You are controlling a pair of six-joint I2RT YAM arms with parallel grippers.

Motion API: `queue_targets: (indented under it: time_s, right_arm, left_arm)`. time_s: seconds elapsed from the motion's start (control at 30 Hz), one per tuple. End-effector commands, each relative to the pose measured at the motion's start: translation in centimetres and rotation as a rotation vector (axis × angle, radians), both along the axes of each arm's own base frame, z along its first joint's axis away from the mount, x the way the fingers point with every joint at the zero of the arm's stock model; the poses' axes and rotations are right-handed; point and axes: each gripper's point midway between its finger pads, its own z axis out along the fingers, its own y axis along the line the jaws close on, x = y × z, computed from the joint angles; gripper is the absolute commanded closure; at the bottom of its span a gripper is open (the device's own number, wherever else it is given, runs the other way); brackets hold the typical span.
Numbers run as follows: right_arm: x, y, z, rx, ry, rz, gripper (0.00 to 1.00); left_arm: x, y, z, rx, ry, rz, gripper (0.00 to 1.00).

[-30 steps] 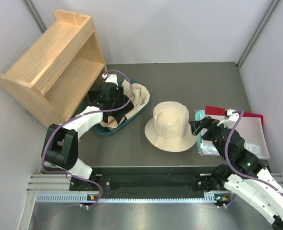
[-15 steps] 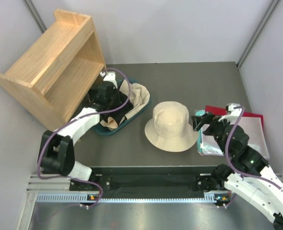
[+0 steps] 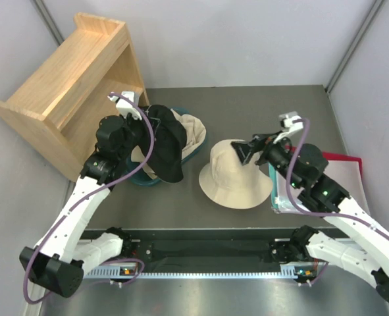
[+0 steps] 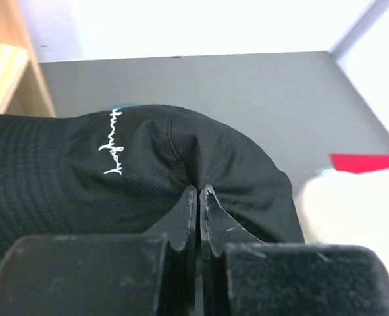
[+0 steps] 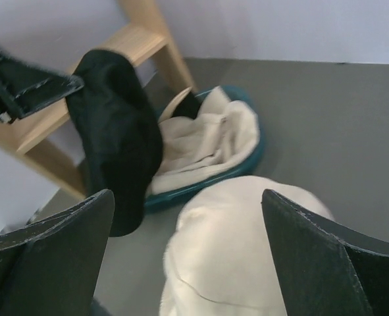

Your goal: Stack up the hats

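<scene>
I should grip the black hat's top fabric (image 3: pixel 174 146) (image 5: pixel 140 143) with my right gripper next, across from my left gripper. The black hat's rim then stays free to stack over the cream-beige hat.
A black hat (image 3: pixel 166 146) with white script hangs above the teal tub (image 3: pixel 143 180), pinched at a fold of its fabric (image 4: pixel 122 168) by my left gripper (image 4: pixel 199 192), which is shut on it. Another cream hat (image 3: pixel 191 130) lies crumpled in the tub. One cream-beige hat (image 3: pixel 237 176) sits crown up on the table at centre. My right gripper (image 3: pixel 244 151) hovers open over that hat's far crown; in the right wrist view its fingers (image 5: pixel 62 230) stand wide apart above the cream hat (image 5: pixel 247 263), touching nothing.
A wooden shelf unit (image 3: pixel 69 85) stands upright at the back left, close beside the tub. A red flat folder (image 3: pixel 349 162) and a teal-edged white item (image 3: pixel 281 201) lie at the right under my right arm. Walls close the table at back and sides.
My left gripper closed on the black hat in the tub and lifted it up and out. My right gripper moved up and left, from the cream hat's right brim to over its crown.
</scene>
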Motion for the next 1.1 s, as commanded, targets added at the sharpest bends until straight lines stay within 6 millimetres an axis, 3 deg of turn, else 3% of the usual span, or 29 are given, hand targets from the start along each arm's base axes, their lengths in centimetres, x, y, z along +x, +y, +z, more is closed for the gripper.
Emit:
queue_targets:
  time_s: [0.0, 0.3, 0.6, 0.7, 0.9, 1.0, 1.03, 1.07]
  right_arm:
    - [-2.2, 5.4, 5.6, 0.111, -0.137, 0.238, 0.07]
    - [-3.5, 12.2, 5.4, 0.129, -0.135, 0.446, 0.11]
    - [-4.7, 14.9, 5.4, 0.150, -0.146, 0.549, 0.19]
    - [-5.6, 15.6, 5.7, 0.169, -0.165, 0.605, 0.26]
    - [-5.9, 16.5, 5.2, 0.168, -0.160, 0.647, 0.46]
    - [-6.0, 16.4, 5.2, 0.169, -0.164, 0.649, 0.69]
    - [-6.0, 16.2, 5.3, 0.169, -0.168, 0.642, 0.84]
    - [-5.9, 16.1, 5.4, 0.168, -0.173, 0.636, 0.90]
  left_arm:
    - [-3.3, -1.5, 3.2, -0.053, -0.044, -0.138, 1.00]
    - [-8.1, -2.4, 6.8, -0.112, -0.119, -0.286, 1.00]
    - [-10.8, -2.9, 8.9, -0.131, -0.167, -0.369, 1.00]
    - [-11.2, -3.0, 9.2, -0.133, -0.172, -0.383, 1.00]
    - [-11.7, -3.2, 9.6, -0.140, -0.180, -0.408, 1.00]
    - [-11.9, -3.3, 9.7, -0.139, -0.186, -0.419, 1.00]
    - [-11.9, -3.3, 9.7, -0.135, -0.189, -0.421, 1.00]
    - [-11.8, -3.3, 9.7, -0.131, -0.194, -0.421, 1.00]
